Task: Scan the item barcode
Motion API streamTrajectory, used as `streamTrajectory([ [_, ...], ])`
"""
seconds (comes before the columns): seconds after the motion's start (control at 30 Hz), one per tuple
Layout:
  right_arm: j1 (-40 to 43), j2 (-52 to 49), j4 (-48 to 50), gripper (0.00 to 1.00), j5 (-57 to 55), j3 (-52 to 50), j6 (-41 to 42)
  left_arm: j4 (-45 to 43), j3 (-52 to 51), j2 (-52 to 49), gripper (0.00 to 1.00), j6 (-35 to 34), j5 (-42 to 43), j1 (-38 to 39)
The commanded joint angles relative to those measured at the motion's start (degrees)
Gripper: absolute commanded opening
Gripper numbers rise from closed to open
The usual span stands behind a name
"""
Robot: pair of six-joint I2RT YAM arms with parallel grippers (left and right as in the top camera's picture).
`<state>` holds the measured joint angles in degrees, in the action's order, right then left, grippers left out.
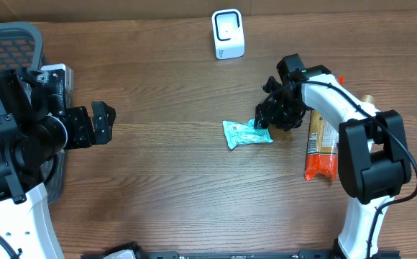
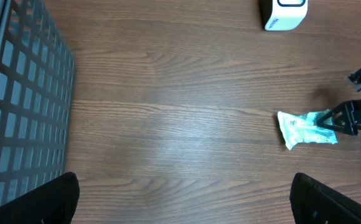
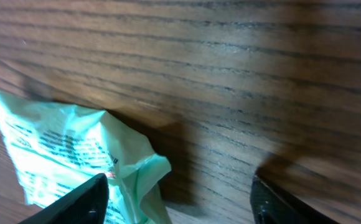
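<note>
The teal packet [image 1: 246, 133] has a twisted end, and my right gripper will reach for the packet and grab that end. The packet's flat body will then stay free for the barcode scanner.
The item, a crumpled teal packet [image 1: 246, 133], lies flat on the wooden table near the middle. My right gripper [image 1: 264, 119] hovers low at the packet's right end, jaws apart. In the right wrist view the packet [image 3: 62, 149] has its twisted end beside the left finger [image 3: 84, 202], with bare wood across the rest of the gap; the right gripper [image 3: 180, 208] is open and grips nothing. A white barcode scanner [image 1: 228, 34] stands at the table's far edge. My left gripper [image 1: 98, 124] is wide open far to the left, over bare wood [image 2: 183, 208]. No barcode is legible.
A tan and orange packaged item [image 1: 321, 142] lies partly beneath the right arm. A grey mesh basket [image 1: 7, 39] sits at the far left, and its wall [image 2: 18, 106] fills the left of the left wrist view.
</note>
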<state>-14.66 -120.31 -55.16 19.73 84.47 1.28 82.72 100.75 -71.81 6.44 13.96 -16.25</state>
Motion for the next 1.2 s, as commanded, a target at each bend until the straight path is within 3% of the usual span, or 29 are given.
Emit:
streamTrajectory([
  [0.0, 0.0, -0.6, 2.6, 0.71, 3.6, -3.8, 1.7, -0.1, -0.2, -0.2, 1.00, 1.1, 0.5, -0.2],
  [0.33, -0.7, -0.6, 7.3, 0.43, 5.3, -8.4, 0.2, -0.1, -0.2, -0.2, 1.00, 1.1, 0.5, -0.2],
  [0.47, -1.0, -0.6, 10.2, 0.05, 6.1, -11.3, 0.2, -0.1, -0.2, -0.2, 1.00, 1.1, 0.5, -0.2],
  [0.67, -0.2, -0.4, 8.2, 0.04, 8.3, -9.6, 0.1, -0.1, -0.2, -0.2, 1.00, 1.1, 0.5, -0.2],
  [0.83, 1.4, 2.2, 3.9, 0.04, 14.7, -6.5, -4.6, -0.1, -0.2, -0.2, 1.00, 1.1, 0.5, -0.2],
  [1.17, 1.8, 16.9, 3.1, 0.04, 14.9, -4.5, -4.8, -0.1, -0.2, -0.2, 1.00, 1.1, 0.5, -0.2],
])
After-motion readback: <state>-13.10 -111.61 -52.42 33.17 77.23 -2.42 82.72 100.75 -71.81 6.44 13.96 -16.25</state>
